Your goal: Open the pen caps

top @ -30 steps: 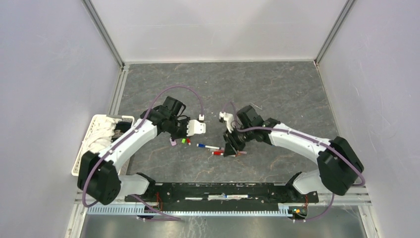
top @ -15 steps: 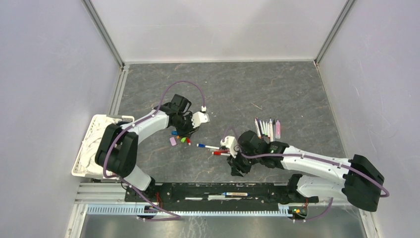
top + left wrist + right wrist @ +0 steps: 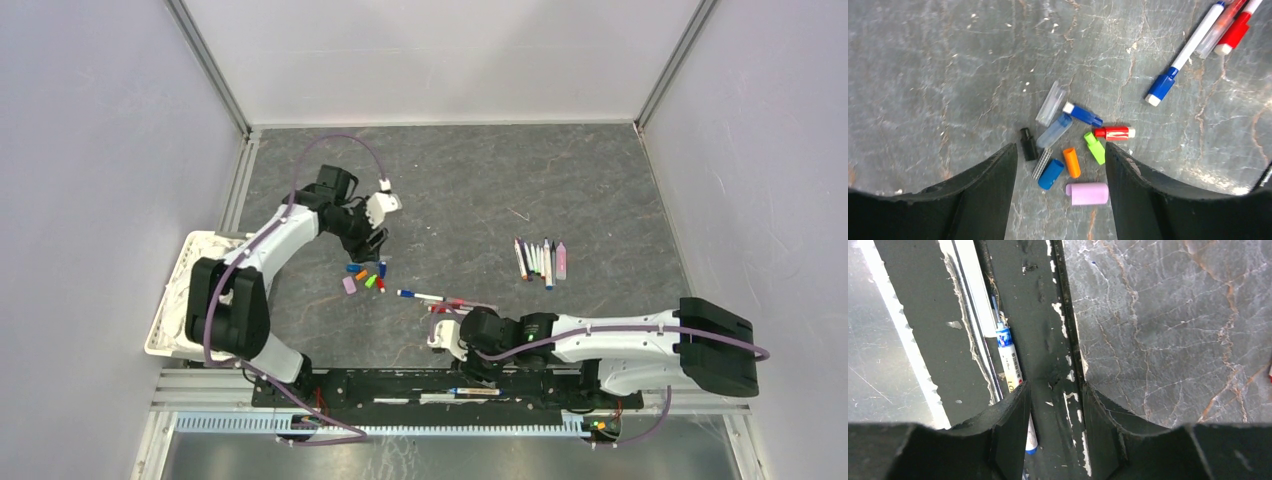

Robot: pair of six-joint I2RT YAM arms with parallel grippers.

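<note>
The robot should next use its right gripper to grab the white marker across the marker's body (image 3: 477,391) (image 3: 1016,384), so the marker's open tip stays free and it can be laid among the open pens.
Several pen caps lie loose in a cluster (image 3: 364,276): lilac (image 3: 1088,193), blue (image 3: 1050,174), orange (image 3: 1071,162), green (image 3: 1095,147), red (image 3: 1114,132) and black (image 3: 1028,144). My left gripper (image 3: 374,238) (image 3: 1060,150) hovers open just above them, holding nothing. Four pens lie mid-table, one with a blue cap (image 3: 420,295) (image 3: 1183,55), two red (image 3: 1235,30) and one pink. More pens (image 3: 540,258) lie side by side at the right. My right gripper (image 3: 470,355) (image 3: 1055,390) hangs over the near edge with its jaws parted and nothing between them.
A white basket (image 3: 178,300) stands at the table's left edge beside the left arm. A black rail (image 3: 400,385) (image 3: 1043,315) runs along the near edge. A white marker with a blue end (image 3: 470,392) (image 3: 1009,357) lies in it, under the right gripper.
My left gripper has opened and drawn back from the cap cluster toward the far left. The right arm has swung from the middle pens back to the near edge, uncovering the pens at the right.
</note>
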